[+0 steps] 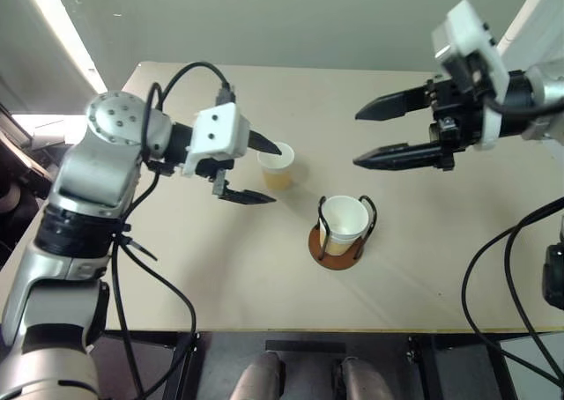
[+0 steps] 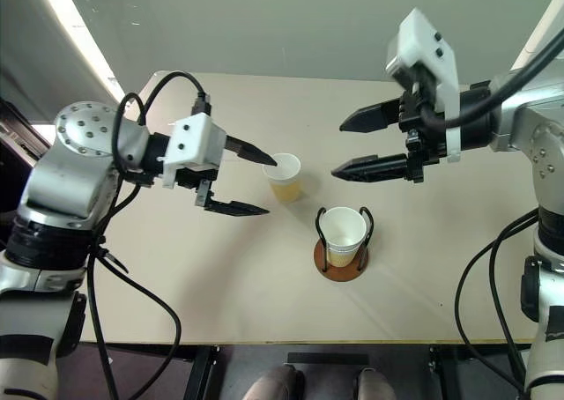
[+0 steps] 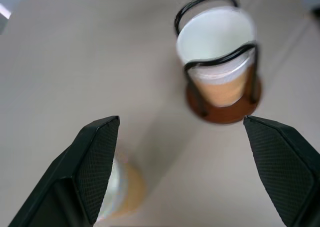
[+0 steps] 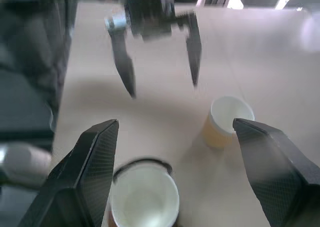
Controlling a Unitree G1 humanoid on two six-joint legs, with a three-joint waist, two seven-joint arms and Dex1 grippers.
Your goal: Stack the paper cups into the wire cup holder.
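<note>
My left gripper should next grab the loose paper cup by its thin open rim, because the cup has round sides that taper downward (image 1: pixel 278 180).
The wire cup holder (image 1: pixel 336 250) stands on the table near the front middle, with a paper cup (image 1: pixel 344 217) upright between its black loops. A second paper cup (image 1: pixel 276 167) stands loose on the table, behind and to the left of the holder. My left gripper (image 1: pixel 277 172) is open and empty, its fingertips above the table and still short of the loose cup. The left wrist view has this cup (image 3: pixel 120 197) beside one finger and the holder (image 3: pixel 225 112) ahead. My right gripper (image 1: pixel 356 138) hangs open and empty, raised above and behind the holder.
The beige table (image 1: pixel 220 277) ends at a front edge just below the holder and at a left edge beside my left arm. Black cables (image 1: pixel 493 259) hang at the right in front of the table's right part.
</note>
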